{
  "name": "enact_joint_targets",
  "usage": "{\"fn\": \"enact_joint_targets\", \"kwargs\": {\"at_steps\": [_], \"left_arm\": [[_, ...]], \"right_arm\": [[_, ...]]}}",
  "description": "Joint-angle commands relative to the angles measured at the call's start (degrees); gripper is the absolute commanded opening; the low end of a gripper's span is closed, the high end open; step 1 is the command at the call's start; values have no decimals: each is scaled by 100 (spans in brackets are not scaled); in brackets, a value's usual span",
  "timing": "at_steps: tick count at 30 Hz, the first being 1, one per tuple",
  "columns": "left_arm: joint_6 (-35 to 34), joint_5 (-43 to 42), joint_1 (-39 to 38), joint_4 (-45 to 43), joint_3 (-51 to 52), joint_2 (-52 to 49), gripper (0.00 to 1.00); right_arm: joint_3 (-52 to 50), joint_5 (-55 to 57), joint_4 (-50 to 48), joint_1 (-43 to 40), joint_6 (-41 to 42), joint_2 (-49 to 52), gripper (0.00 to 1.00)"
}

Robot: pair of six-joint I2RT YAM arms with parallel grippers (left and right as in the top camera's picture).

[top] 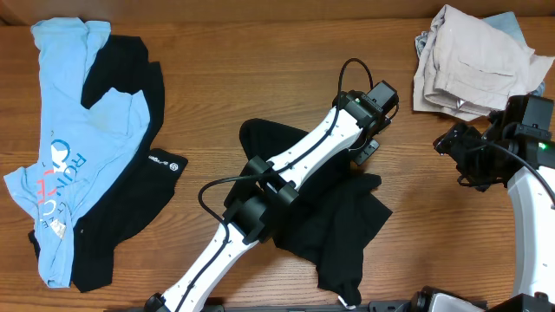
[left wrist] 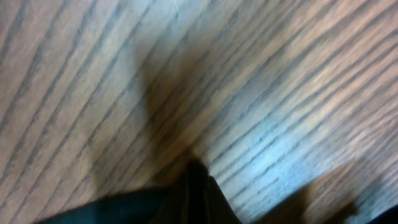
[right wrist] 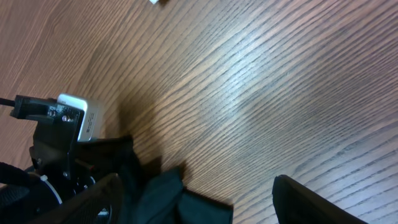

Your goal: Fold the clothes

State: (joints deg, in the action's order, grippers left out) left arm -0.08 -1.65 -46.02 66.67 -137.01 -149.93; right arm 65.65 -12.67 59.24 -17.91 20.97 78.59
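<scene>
My right gripper next needs to take hold of the black T-shirt [top: 334,217] by an edge corner [top: 381,211] to spread it for folding, as my left gripper already holds another edge.
The black T-shirt [top: 334,217] lies crumpled at the table's middle, partly under my left arm. My left gripper [top: 368,154] is at the shirt's far right edge and looks shut on a pinched peak of black fabric [left wrist: 196,190]; its fingers are hidden in the blurred left wrist view. My right gripper [top: 451,158] is open and empty, a little to the right of the shirt, its fingers spread wide [right wrist: 199,202] over bare wood next to a shirt corner [right wrist: 165,196]. A light-blue printed tee [top: 74,130] lies at the left on a black white-logo garment [top: 139,186].
A pile of beige and grey clothes [top: 473,61] sits at the back right, close behind my right arm. The left arm's wrist camera [right wrist: 68,124] shows in the right wrist view. Bare wooden tabletop [top: 260,61] runs along the back.
</scene>
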Motion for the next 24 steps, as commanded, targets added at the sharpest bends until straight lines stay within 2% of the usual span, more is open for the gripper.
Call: {"fn": "enact_joint_targets", "kwargs": {"at_steps": [1, 3, 4, 9, 13, 17, 24], "left_arm": [[-17, 52, 216, 319, -396, -26, 4], [-35, 61, 413, 669, -861, 55, 4], [-66, 63, 693, 1036, -1537, 164, 4], [-308, 0, 1432, 1690, -3141, 426, 4], [-337, -568, 1963, 2002, -4065, 592, 4], [-334, -979, 2288, 2096, -4306, 732, 4], [-260, -981, 2503, 2352, -4304, 765, 4]], "right_arm": [[9, -81, 15, -11, -83, -107, 80], [9, -291, 20, -11, -247, -107, 79], [9, -605, 0, -11, -435, -107, 77], [-2, -1130, 44, 63, -800, -105, 75], [-2, -1163, 4, 533, -957, -55, 75], [-2, -1095, -328, 1290, -1034, 173, 75], [-2, -389, -638, 2299, -876, 1086, 75]]}}
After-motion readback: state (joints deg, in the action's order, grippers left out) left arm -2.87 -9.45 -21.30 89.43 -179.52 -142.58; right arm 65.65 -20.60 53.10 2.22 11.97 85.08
